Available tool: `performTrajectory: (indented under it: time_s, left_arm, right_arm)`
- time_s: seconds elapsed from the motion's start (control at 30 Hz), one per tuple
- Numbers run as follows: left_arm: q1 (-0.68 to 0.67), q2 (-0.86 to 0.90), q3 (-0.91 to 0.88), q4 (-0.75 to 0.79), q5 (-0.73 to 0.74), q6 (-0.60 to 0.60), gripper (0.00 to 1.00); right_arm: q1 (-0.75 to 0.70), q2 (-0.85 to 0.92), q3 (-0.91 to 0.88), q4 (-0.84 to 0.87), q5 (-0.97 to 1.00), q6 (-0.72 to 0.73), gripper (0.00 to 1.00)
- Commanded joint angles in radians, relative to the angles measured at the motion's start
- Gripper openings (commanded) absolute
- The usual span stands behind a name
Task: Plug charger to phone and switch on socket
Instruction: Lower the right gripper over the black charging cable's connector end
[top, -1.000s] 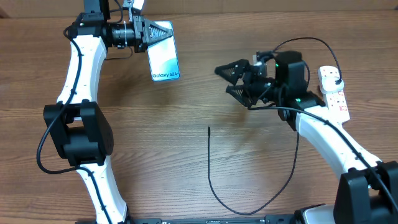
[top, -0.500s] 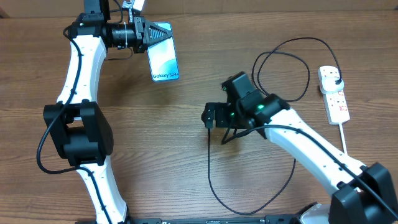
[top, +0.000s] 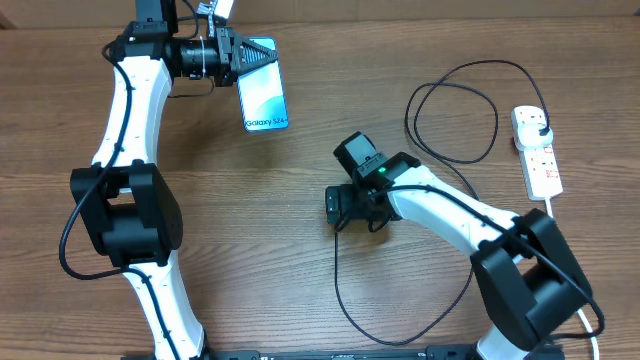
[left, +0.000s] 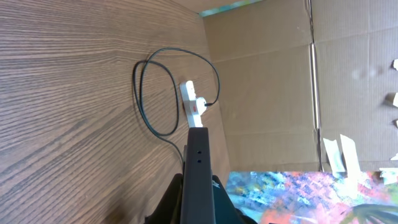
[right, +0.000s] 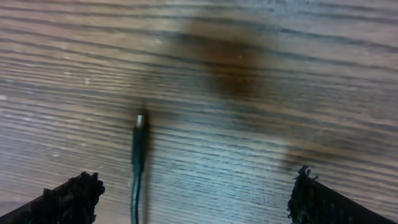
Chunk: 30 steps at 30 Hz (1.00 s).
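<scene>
I will next grip the charger cable's loose end (top: 337, 229) just behind the connector tip with my right gripper, leaving the cable's connector tip free to plug into the phone (top: 265, 92).
The phone (top: 265, 92), teal screen reading "Galaxy S24", is held at the table's far left by my left gripper (top: 243, 60), which is shut on its top end. In the left wrist view the phone's dark edge (left: 199, 168) runs out between the jaws. The charger's black cable (top: 336, 272) loops across the table to the socket (top: 536, 150) at the right edge. My right gripper (top: 336, 207) is open, low over the cable's free end. In the right wrist view the connector tip (right: 139, 134) lies on the wood between the spread fingers (right: 196, 202), nearer the left one.
The cable makes a loop (top: 452, 110) left of the socket and a wide bend (top: 400, 335) near the front edge. The left wrist view shows the socket (left: 193, 106), the loop (left: 149, 93) and a cardboard wall (left: 280, 81) behind the table.
My right arm has swung left from near the socket and come down over the cable's free end, gripper open. The left arm and phone have not moved.
</scene>
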Motion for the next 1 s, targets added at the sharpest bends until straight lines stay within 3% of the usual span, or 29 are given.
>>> performTrajectory:
  time_s: [0.0, 0.3, 0.63, 0.87, 0.97]
  left_arm:
    - [-0.013, -0.004, 0.003, 0.003, -0.005, 0.018, 0.04]
    - [-0.014, -0.004, 0.003, 0.004, -0.004, 0.018, 0.04]
    - [-0.014, -0.004, 0.003, 0.003, -0.003, 0.018, 0.04]
    - [-0.014, -0.004, 0.003, 0.004, -0.003, 0.018, 0.04]
    - [-0.014, -0.004, 0.003, 0.005, -0.004, 0.018, 0.04]
  right_arm:
    - [0.002, -0.003, 0.027, 0.002, 0.013, -0.003, 1.0]
    - [0.044, 0.019, 0.039, -0.002, 0.022, 0.003, 0.91]
    - [0.093, 0.152, 0.183, -0.13, 0.077, 0.012, 0.84]
    - [0.092, 0.173, 0.202, -0.159, 0.084, 0.066, 0.73]
    - [0.092, 0.173, 0.202, -0.171, 0.08, 0.076, 0.64]
